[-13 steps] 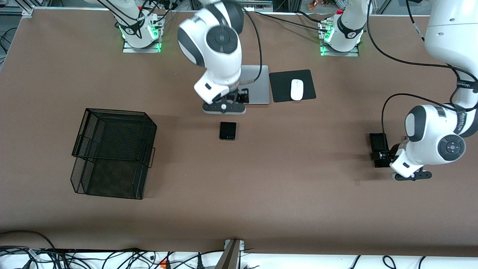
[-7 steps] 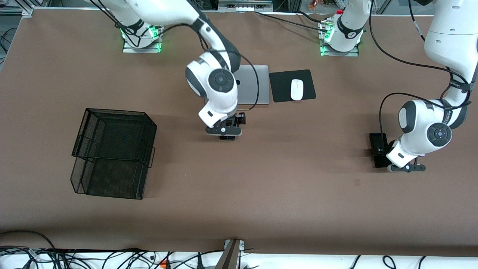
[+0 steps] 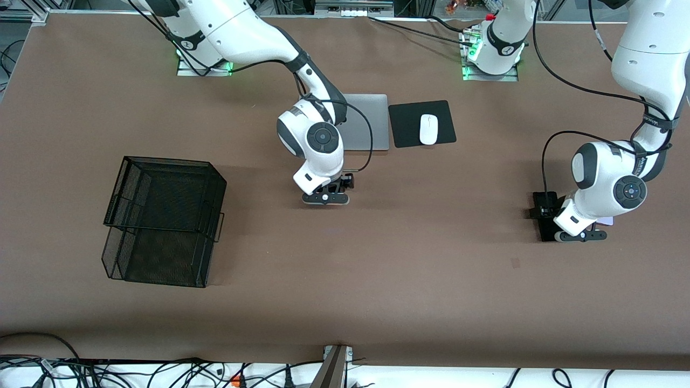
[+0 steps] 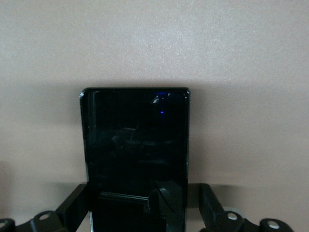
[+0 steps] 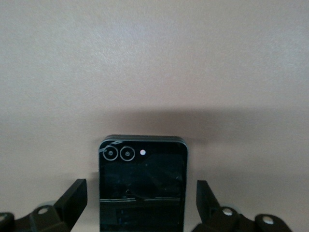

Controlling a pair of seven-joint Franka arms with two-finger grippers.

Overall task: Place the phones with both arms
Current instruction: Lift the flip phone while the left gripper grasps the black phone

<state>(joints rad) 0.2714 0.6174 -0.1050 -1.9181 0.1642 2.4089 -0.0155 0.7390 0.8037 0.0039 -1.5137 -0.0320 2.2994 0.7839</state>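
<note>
The phone would be caught if I closed my right gripper now, so I should close it: my fingers reach down beside both edges of the black folded phone (image 3: 547,231).
A squarish black folded phone (image 5: 142,191) with two camera lenses lies flat on the brown table (image 3: 431,280). My right gripper (image 5: 141,205) (image 3: 330,189) is low over it and open, one finger on either side with gaps between. In the front view the hand hides this phone. Toward the left arm's end lies a long slim black phone (image 4: 135,154) (image 3: 547,231). My left gripper (image 4: 142,212) (image 3: 547,214) is open and straddles it. A sliver of a pale-lilac phone (image 3: 607,220) peeks out beside the left hand.
A two-tier black wire mesh tray (image 3: 161,215) stands toward the right arm's end. A silver laptop (image 3: 369,121) and a white mouse (image 3: 428,129) on a black pad (image 3: 404,126) lie near the middle, farther from the front camera than the folded phone.
Both arms have come down. The right gripper moved from the laptop's edge down over the folded phone, covering it. The left gripper shifted over the slim phone. Both stayed open.
</note>
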